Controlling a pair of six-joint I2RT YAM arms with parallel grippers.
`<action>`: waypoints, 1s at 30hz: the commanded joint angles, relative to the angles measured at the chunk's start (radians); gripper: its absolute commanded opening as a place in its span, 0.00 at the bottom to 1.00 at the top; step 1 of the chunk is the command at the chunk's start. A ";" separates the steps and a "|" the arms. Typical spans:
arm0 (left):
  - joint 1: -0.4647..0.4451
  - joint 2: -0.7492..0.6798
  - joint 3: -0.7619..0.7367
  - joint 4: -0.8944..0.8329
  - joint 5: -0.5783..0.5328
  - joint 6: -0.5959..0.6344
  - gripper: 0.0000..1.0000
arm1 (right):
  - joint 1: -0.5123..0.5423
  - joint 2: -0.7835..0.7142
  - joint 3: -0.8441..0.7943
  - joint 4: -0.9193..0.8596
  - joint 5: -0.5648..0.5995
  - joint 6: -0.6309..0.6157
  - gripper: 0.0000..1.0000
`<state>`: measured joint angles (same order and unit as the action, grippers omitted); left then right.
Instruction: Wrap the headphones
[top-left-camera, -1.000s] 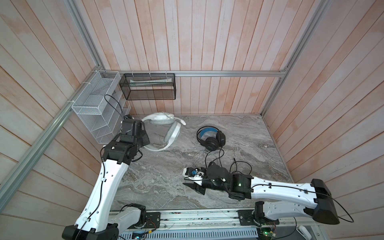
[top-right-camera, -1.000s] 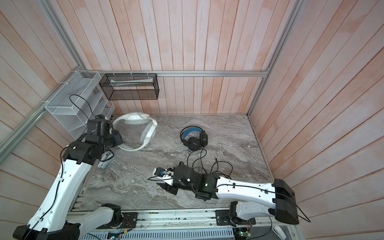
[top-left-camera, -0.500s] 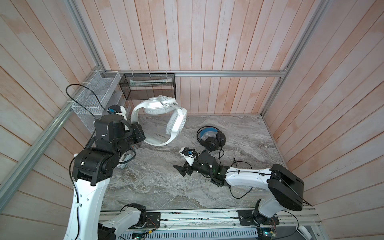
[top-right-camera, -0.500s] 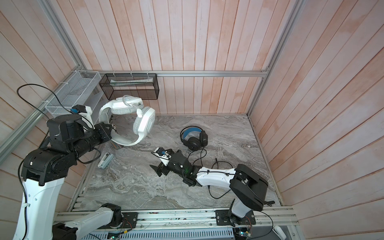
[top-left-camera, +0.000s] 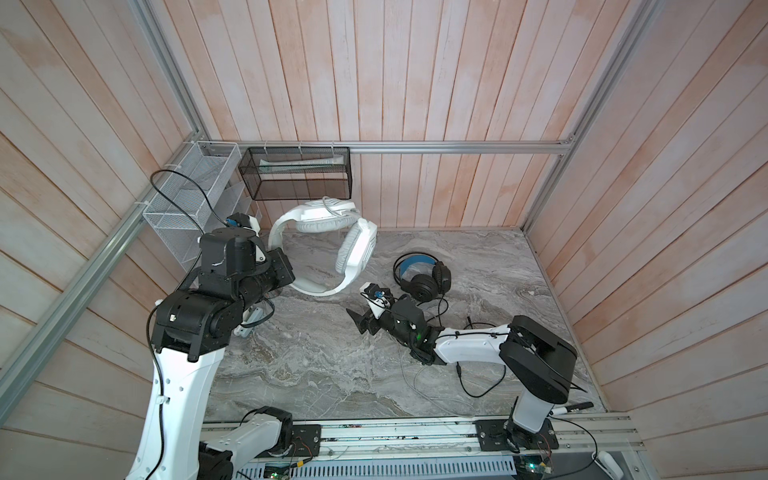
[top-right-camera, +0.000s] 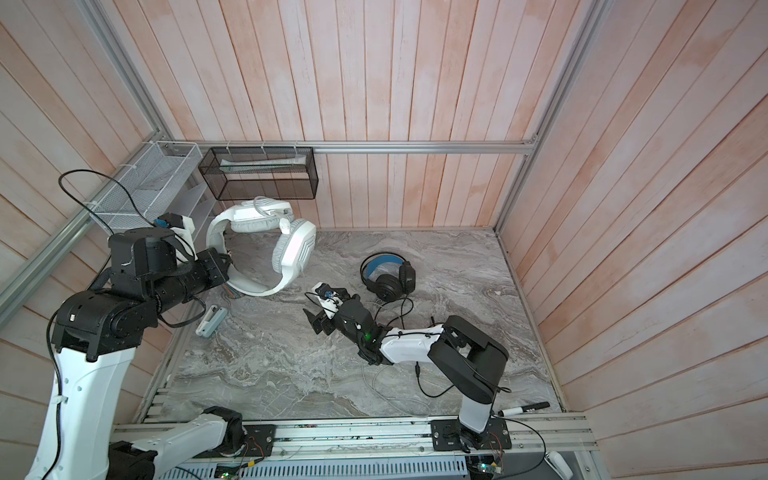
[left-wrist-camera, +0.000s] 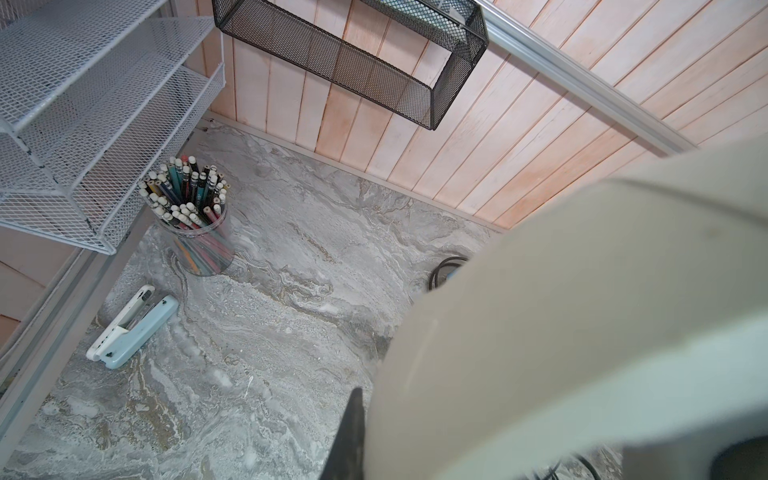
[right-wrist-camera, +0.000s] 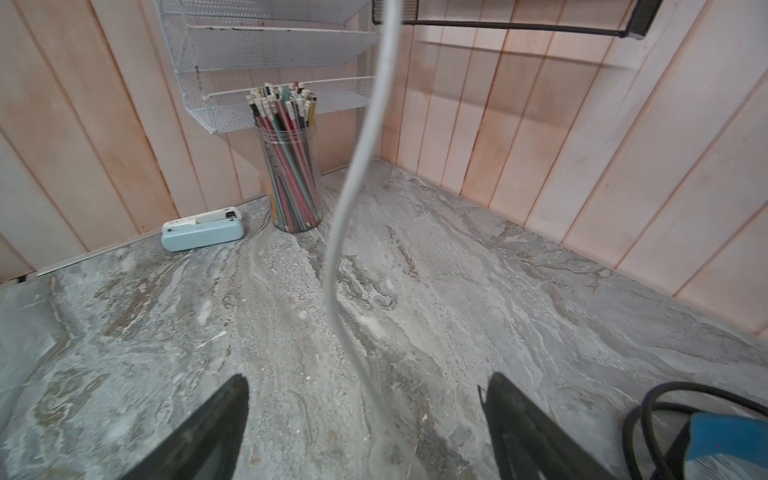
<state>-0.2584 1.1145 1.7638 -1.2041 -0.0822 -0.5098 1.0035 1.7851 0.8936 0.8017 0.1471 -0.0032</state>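
I will next use my right gripper to grab the grey-white cable on its hanging part below the white headphones (top-left-camera: 332, 245) and wrap it around them.
The white headphones (top-left-camera: 332, 245) (top-right-camera: 266, 249) hang in the air over the back left of the table. My left gripper (top-left-camera: 286, 270) (top-right-camera: 224, 266) is shut on their headband (left-wrist-camera: 582, 311), which hides all but one black finger (left-wrist-camera: 351, 436) in the left wrist view. Their grey-white cable (right-wrist-camera: 353, 187) drops between the fingers of my right gripper (right-wrist-camera: 365, 415) (top-left-camera: 361, 322) (top-right-camera: 318, 322), which is open and grips nothing. The cable trails on to the table front (top-left-camera: 415, 382). The black headphones (top-left-camera: 422, 276) (top-right-camera: 386, 278) lie just behind the right gripper, with their black cable (top-left-camera: 469, 382) looped beside the right arm.
A pencil cup (left-wrist-camera: 195, 232) (right-wrist-camera: 293, 178) and a pale blue stapler (left-wrist-camera: 133, 328) (top-right-camera: 210, 320) stand at the left edge, under a white mesh rack (top-left-camera: 183, 203). A black mesh basket (top-left-camera: 297, 172) hangs on the back wall. A marker (top-left-camera: 571, 409) lies at the front right.
The left arm has raised the white headphones higher above the table by the headband. The right gripper has moved from the front toward the middle and has opened wider.
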 joint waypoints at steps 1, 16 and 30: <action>-0.004 -0.018 0.040 0.041 0.019 -0.032 0.00 | -0.019 0.029 0.044 0.073 0.038 0.000 0.88; -0.003 -0.028 -0.027 0.077 0.028 -0.054 0.00 | -0.023 0.140 0.122 0.033 -0.065 0.012 0.24; 0.001 0.075 -0.241 0.183 -0.251 0.081 0.00 | 0.261 -0.363 -0.147 -0.309 0.049 -0.135 0.00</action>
<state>-0.2581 1.1801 1.5681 -1.1221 -0.2481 -0.4686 1.2388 1.5078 0.7589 0.6399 0.1448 -0.0841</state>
